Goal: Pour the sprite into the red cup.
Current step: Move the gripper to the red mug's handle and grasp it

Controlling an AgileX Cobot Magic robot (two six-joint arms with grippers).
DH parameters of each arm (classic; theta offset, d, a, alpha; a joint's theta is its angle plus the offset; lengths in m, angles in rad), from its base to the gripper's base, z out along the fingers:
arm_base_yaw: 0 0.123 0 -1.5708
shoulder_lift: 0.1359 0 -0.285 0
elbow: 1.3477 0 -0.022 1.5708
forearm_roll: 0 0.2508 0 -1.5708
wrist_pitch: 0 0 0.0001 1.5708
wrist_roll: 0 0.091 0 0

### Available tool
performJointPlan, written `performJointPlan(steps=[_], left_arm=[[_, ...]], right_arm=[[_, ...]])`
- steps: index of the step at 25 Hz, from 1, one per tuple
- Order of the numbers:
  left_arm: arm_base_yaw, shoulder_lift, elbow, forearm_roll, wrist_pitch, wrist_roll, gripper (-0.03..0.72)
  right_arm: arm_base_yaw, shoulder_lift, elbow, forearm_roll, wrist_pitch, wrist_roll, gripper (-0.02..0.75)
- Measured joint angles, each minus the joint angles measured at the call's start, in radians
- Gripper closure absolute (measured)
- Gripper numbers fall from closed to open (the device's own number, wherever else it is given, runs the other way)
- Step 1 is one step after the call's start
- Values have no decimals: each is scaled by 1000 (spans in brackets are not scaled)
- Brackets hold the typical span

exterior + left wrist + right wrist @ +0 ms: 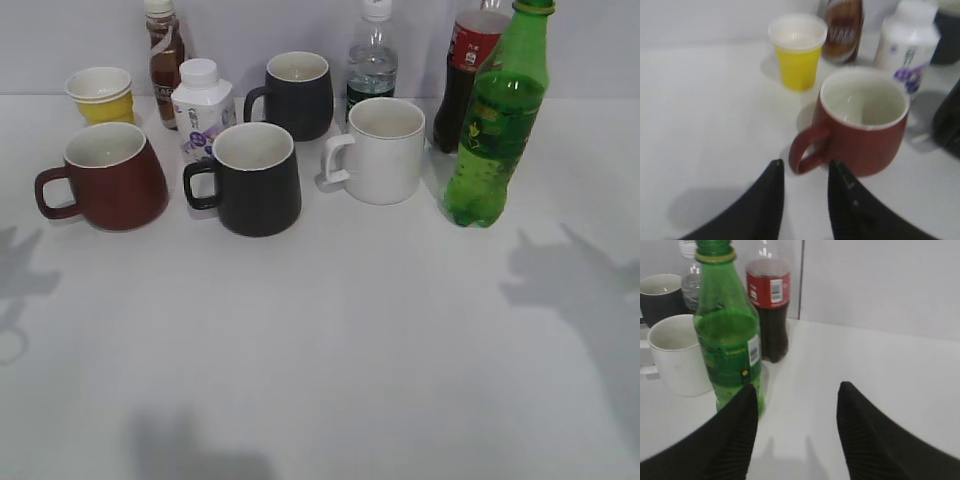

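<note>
The red cup needs to be held steady for the sprite point(497, 130), so my left gripper should grab the cup by its handle point(52, 195) next.
The sprite point(497, 130), a green bottle with a green-yellow label, stands upright at the back right; in the right wrist view point(729, 335) its neck shows a yellow ring and no cap. My right gripper point(797, 390) is open and empty, well above the table, to the front right of the bottle. The red cup point(112, 176) stands at the left, handle pointing left, empty with an off-white inside. My left gripper point(805, 167) is open and empty, its tips either side of the cup's handle point(807, 150) and just short of it. Neither gripper shows in the exterior view, only shadows.
Two black mugs point(255, 178) point(298, 93) and a white mug point(380, 150) stand between cup and sprite. A yellow paper cup point(101, 94), brown drink bottle point(164, 60), white bottle point(202, 108), water bottle point(373, 62) and cola bottle point(466, 70) line the back.
</note>
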Motion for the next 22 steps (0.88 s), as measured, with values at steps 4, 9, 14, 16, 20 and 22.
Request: performJointPlan(steps=[4, 9, 14, 16, 20, 22], left_arm=[[0, 114, 3, -2, -70, 0, 447], [0, 234, 3, 24, -181, 0, 447], [8, 338, 3, 33, -298, 0, 432], [8, 376, 3, 29, -347, 0, 417], [8, 426, 3, 25, -403, 4, 407], [8, 432, 3, 12, -457, 46, 407]], right_arm=[[3, 88, 0, -16, -112, 0, 354], [3, 152, 0, -19, -177, 0, 355], [3, 171, 0, -19, -192, 0, 356], [3, 180, 0, -19, -192, 0, 356], [3, 200, 0, -20, -192, 0, 356], [3, 217, 0, -20, -192, 0, 356]])
